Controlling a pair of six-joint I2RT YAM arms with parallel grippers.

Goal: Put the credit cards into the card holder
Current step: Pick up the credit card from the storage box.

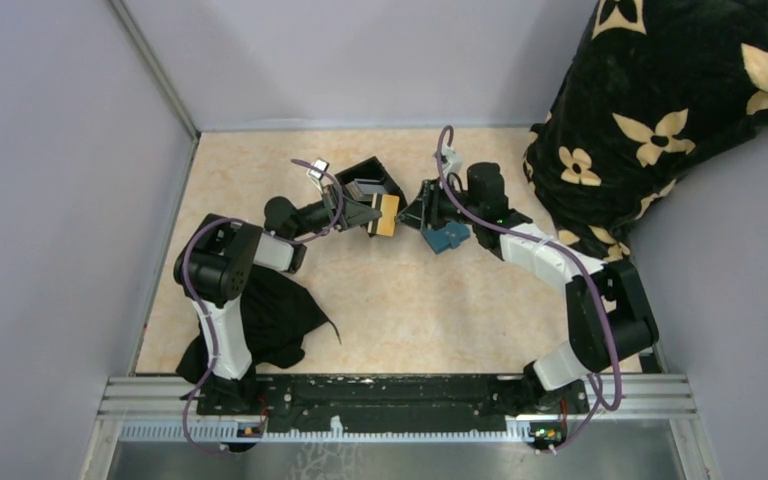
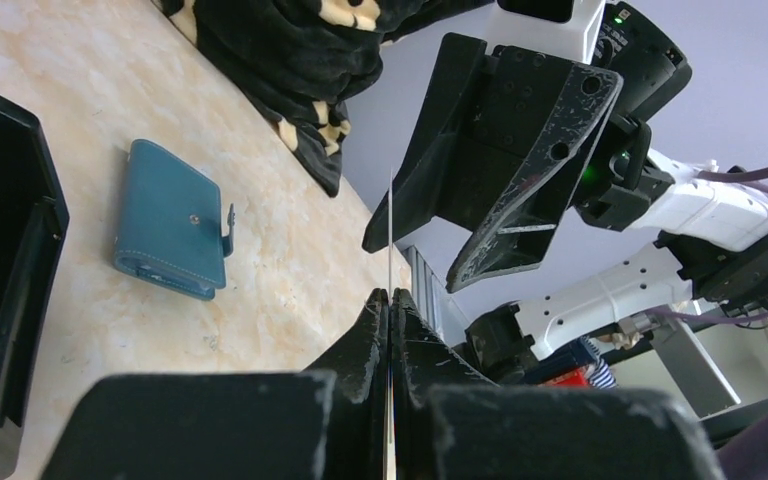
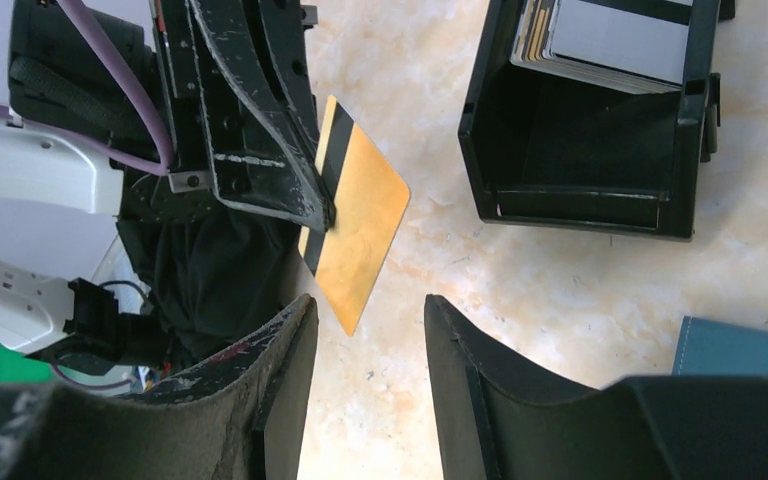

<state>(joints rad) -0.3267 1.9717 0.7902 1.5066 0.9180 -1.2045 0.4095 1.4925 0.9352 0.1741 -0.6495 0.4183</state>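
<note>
Next, the right gripper grabs the credit card by its plain edge (image 1: 392,216) (image 3: 376,262), which leaves the striped edge free to enter the card holder.
My left gripper (image 1: 368,214) is shut on the tan-yellow credit card (image 1: 386,215) and holds it above the table; the right wrist view shows the card's face (image 3: 357,240), the left wrist view only its thin edge (image 2: 390,235). My right gripper (image 1: 423,212) is open and empty, its jaws (image 3: 368,312) facing the card a short way off. The teal card holder (image 1: 447,238) lies closed on the table beside the right gripper, and also shows in the left wrist view (image 2: 172,218). A grey-silver card (image 3: 615,38) stands in the black tray (image 3: 588,205).
The black open-topped tray (image 1: 385,172) stands just behind the two grippers and holds several cards. A black flower-patterned cloth (image 1: 660,110) fills the back right. A black cloth (image 1: 275,315) lies by the left arm's base. Walls close in the left and the back.
</note>
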